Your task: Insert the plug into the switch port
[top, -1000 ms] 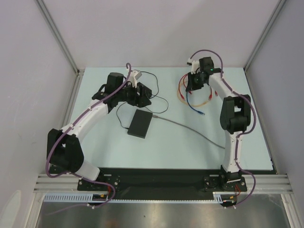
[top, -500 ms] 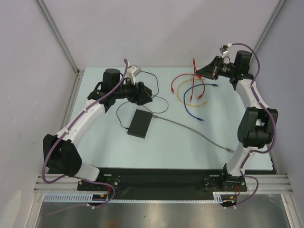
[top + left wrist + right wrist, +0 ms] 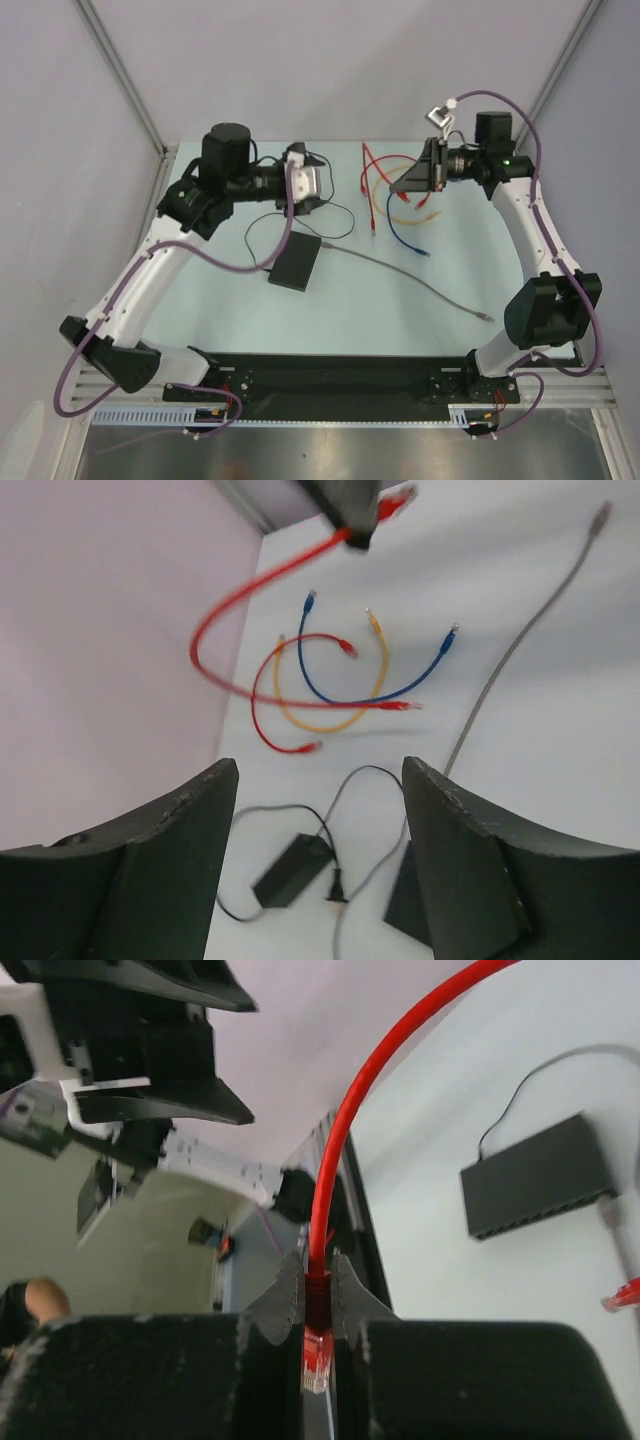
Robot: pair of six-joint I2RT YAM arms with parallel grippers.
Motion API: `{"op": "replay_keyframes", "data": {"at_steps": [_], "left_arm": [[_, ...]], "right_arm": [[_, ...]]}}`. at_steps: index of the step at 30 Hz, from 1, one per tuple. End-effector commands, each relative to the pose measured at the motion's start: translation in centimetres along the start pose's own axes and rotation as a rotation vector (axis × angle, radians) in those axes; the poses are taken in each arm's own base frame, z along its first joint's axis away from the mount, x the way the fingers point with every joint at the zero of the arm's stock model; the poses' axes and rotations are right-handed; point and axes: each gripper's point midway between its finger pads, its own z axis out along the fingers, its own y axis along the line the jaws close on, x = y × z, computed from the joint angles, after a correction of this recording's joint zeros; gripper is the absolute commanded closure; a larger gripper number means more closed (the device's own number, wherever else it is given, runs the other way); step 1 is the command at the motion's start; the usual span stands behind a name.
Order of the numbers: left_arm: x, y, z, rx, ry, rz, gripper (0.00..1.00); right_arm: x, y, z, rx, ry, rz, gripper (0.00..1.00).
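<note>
The left gripper grabs the red cable by its cord behind the plug next, leaving the plug for my right gripper to retake and insert.
The switch is a flat black box lying left of the table's centre. It shows in the right wrist view with a row of ports along one narrow edge. My right gripper is raised above the back of the table. It is shut on the red plug of a red cable that hangs down from it. My left gripper is open and empty, held high above the black power adapter. The switch's corner shows beside its right finger.
More loose patch cables, red, yellow and blue, lie at the back right. A grey cable runs from the switch to the right. The adapter's thin black cord loops behind the switch. Walls close the back and sides.
My right gripper has lifted the red cable off the table and swung left, towards the centre. My left arm has risen from the adapter and now points right.
</note>
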Motion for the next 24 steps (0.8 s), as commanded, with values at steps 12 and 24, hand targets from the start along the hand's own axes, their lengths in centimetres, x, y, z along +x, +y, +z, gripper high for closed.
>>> {"op": "replay_keyframes", "data": {"at_steps": [12,24], "left_arm": [[-0.1,-6.7,3.0,0.189,0.075,0.604,0.32],[1.9,-11.0,4.6,0.384,0.067,0.598,0.65]], "right_arm": [[11.5,4.2,4.7,-0.037,0.285,-0.073,1.00],[11.8,5.7,5.7,-0.056,0.344,-0.188,1.00]]}}
